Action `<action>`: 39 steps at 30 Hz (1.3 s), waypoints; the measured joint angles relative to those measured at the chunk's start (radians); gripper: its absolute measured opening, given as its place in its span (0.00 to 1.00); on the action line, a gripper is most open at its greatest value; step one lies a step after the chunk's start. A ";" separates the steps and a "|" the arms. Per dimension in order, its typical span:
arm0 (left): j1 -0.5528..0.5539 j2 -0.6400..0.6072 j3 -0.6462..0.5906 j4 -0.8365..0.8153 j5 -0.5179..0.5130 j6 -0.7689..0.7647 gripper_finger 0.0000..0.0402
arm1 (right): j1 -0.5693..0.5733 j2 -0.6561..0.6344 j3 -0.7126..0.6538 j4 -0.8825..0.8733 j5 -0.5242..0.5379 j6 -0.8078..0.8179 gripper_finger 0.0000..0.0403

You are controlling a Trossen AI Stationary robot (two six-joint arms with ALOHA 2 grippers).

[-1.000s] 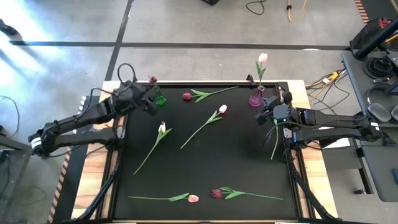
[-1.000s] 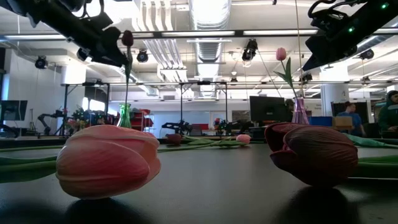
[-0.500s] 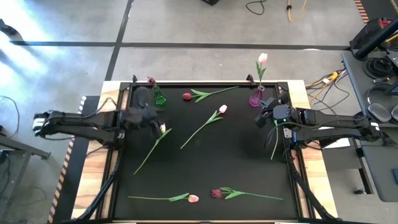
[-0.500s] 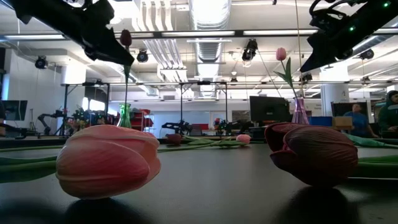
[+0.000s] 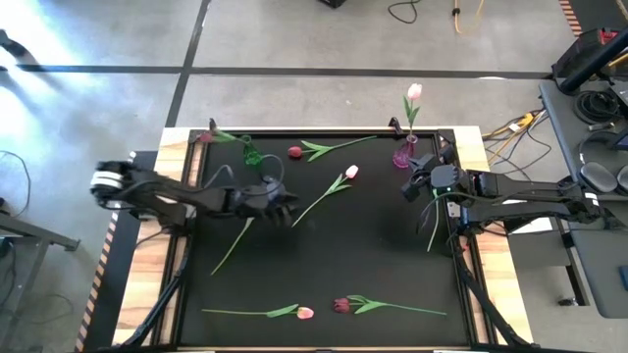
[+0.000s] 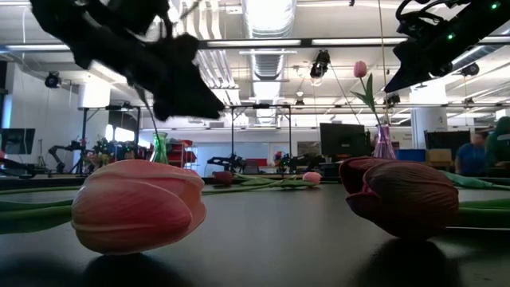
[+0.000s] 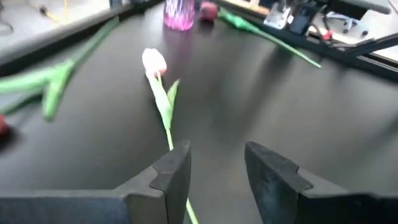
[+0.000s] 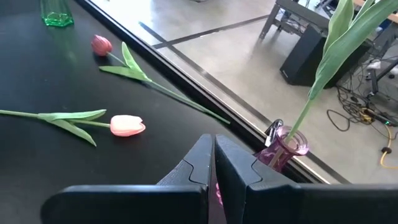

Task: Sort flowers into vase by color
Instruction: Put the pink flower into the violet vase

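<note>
The pale pink tulip needs to be sorted into the vase (image 5: 403,151) by color, so my left gripper should grab it by its green stem next.
My left gripper (image 5: 282,207) (image 7: 214,169) is open above the table's middle, over the stem end of a pale pink tulip (image 5: 350,173) (image 7: 154,62); it touches nothing. It hides the head of another tulip, whose stem (image 5: 228,251) lies on the mat. A green vase (image 5: 250,155) holds one maroon tulip (image 5: 207,137) that leans left. A purple vase (image 5: 403,155) (image 8: 283,146) holds a pink tulip (image 5: 414,92). My right gripper (image 5: 413,184) (image 8: 214,155) is shut beside the purple vase. More tulips lie flat: a maroon one (image 5: 294,152), a pink one (image 5: 305,313), another maroon one (image 5: 340,305).
A green stem (image 5: 434,222) lies along the mat's right edge under my right arm. The black mat has a raised frame (image 5: 324,130), with wooden table edges (image 5: 496,294) outside it. In the low view the near pink (image 6: 139,203) and maroon (image 6: 406,195) tulip heads fill the foreground.
My left gripper has left the green vase at the far left corner and swung toward the right and the near edge, out over the table's middle. The maroon tulip in the green vase, upright before, has tipped toward the table's left edge. My right arm has stayed still.
</note>
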 joint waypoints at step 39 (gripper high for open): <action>0.129 0.669 0.732 -0.693 0.054 0.038 0.28 | 0.000 0.001 0.000 -0.001 0.000 0.005 0.03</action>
